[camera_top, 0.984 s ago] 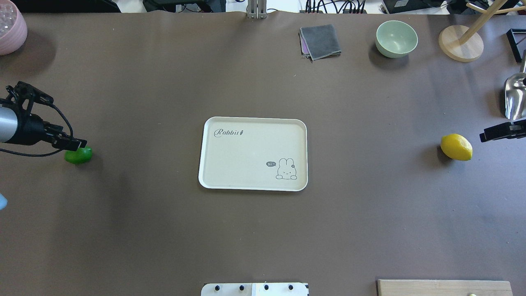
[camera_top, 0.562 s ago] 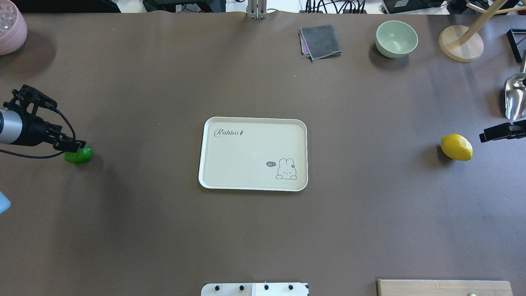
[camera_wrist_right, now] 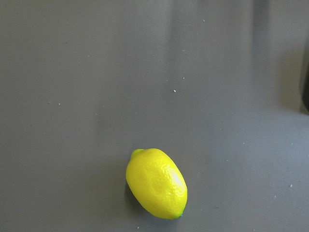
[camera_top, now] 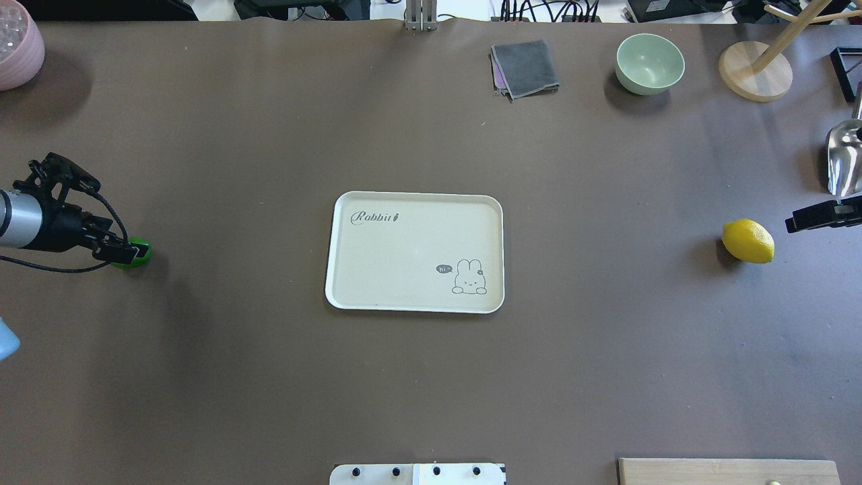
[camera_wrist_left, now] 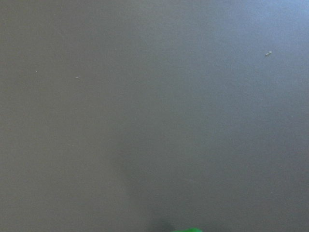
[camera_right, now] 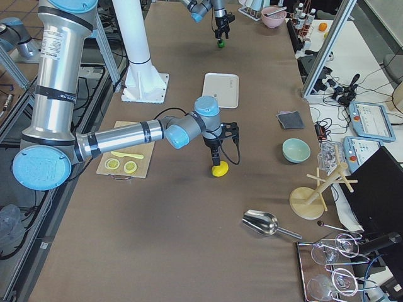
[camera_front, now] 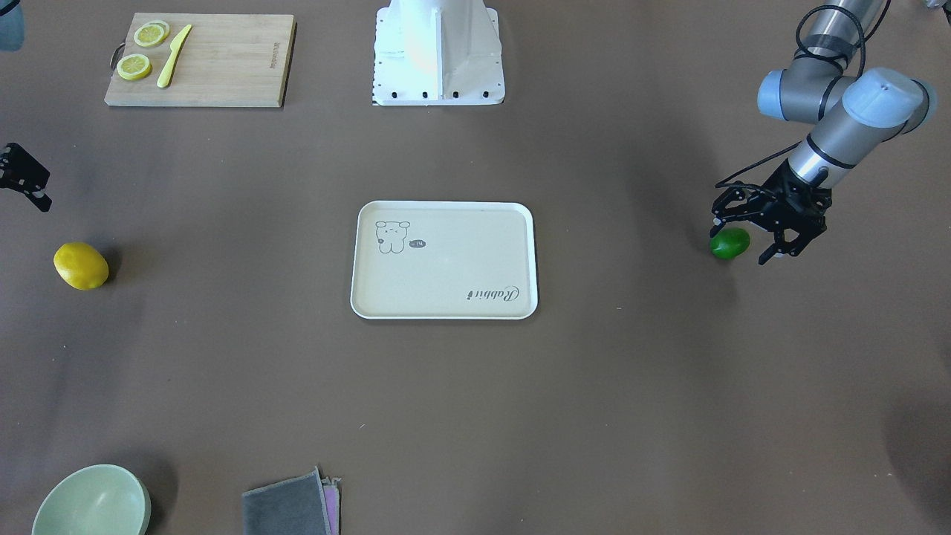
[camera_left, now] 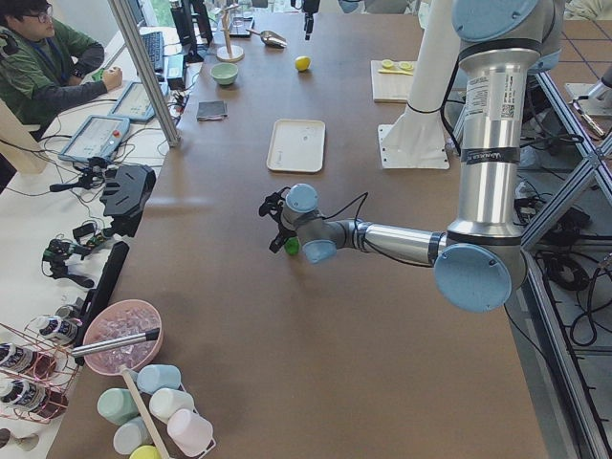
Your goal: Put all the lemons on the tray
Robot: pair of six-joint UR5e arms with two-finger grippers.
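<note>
The left gripper takes hold of the green lemon around its rounded middle (camera_front: 729, 242) next, to put the lemon on the cream tray.
The green lemon (camera_front: 729, 243) lies on the table at my left, far from the tray (camera_front: 443, 308). My left gripper (camera_front: 741, 241) is open and low over it, with a finger on either side. In the overhead view the left gripper (camera_top: 126, 254) covers most of the green lemon (camera_top: 142, 252). The yellow lemon (camera_top: 748, 240) lies on the table at my right and shows in the right wrist view (camera_wrist_right: 156, 183). My right gripper (camera_top: 794, 223) hovers just beside it, open and empty. The cream tray (camera_top: 345, 202) sits mid-table with nothing on it.
A wooden cutting board (camera_front: 223, 67) with lemon slices (camera_front: 134, 66) and a yellow knife lies near the robot base. A green bowl (camera_top: 649, 63), a grey cloth (camera_top: 526, 68), a wooden stand (camera_top: 754, 71), a metal scoop (camera_top: 845, 155) and a pink bowl (camera_top: 17, 47) line the far edge.
My left gripper has come down and forward over the green lemon and now straddles it. The right arm, the yellow lemon and the tray have not moved.
</note>
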